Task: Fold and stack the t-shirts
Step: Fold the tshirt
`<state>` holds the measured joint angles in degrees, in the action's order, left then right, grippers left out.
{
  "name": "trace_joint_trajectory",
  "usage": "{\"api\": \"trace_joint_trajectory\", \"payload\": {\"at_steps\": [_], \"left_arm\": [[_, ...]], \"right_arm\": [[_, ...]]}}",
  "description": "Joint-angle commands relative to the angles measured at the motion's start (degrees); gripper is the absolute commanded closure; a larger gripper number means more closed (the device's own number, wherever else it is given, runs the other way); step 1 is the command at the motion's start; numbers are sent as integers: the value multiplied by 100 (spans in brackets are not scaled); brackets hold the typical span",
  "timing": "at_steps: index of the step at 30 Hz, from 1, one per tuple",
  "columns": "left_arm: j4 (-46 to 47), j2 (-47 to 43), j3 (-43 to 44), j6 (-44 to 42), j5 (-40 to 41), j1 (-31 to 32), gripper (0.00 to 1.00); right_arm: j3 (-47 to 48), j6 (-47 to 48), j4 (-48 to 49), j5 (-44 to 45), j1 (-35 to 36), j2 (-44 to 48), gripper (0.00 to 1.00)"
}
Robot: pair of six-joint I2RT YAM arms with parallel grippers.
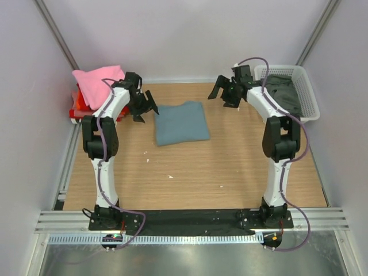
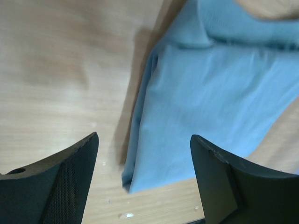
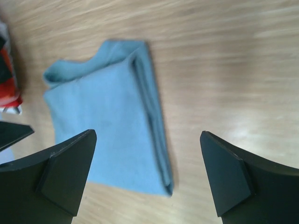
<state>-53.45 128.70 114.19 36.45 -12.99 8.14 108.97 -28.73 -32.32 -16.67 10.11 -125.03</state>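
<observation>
I should next grab the folded slate-blue t-shirt with my left gripper by its side edge nearest the stack, to stack it. The rest of the t-shirt stays free.
The slate-blue t-shirt (image 1: 181,123) lies folded into a rectangle on the table's far middle; it also shows in the left wrist view (image 2: 210,98) and the right wrist view (image 3: 107,126). My left gripper (image 1: 145,109) hangs open and empty above its left edge. My right gripper (image 1: 224,95) hangs open and empty above the table to the shirt's upper right. A folded pink t-shirt (image 1: 99,82) tops a stack with a red one (image 1: 77,106) at the far left. A dark grey-green t-shirt (image 1: 284,92) lies in the white basket (image 1: 310,100).
The white lattice basket stands at the far right corner. Grey walls close in the table on three sides. A metal rail runs along the near edge by the arm bases. Small white crumbs (image 1: 170,176) lie on the wood.
</observation>
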Motion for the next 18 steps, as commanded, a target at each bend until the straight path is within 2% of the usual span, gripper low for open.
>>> {"api": "trace_joint_trajectory", "payload": {"at_steps": [1,2,10,18], "left_arm": [[941,-1074,-783,-102,-177,73,20],[1081,-1223,-967,-155,-168,91,20],[1574,-1252,-2005,-305,-134,100,22],[2321,-804,-2191,-243,-195,100,24]], "right_arm": [[-892,114,1007,-135,228,1383,0],[-1452,96,1217,-57,254,1585,0],[-3793,-185,2166,-126,509,3071,0],[-5780,-370,3195,-443,738,3959,0]]}}
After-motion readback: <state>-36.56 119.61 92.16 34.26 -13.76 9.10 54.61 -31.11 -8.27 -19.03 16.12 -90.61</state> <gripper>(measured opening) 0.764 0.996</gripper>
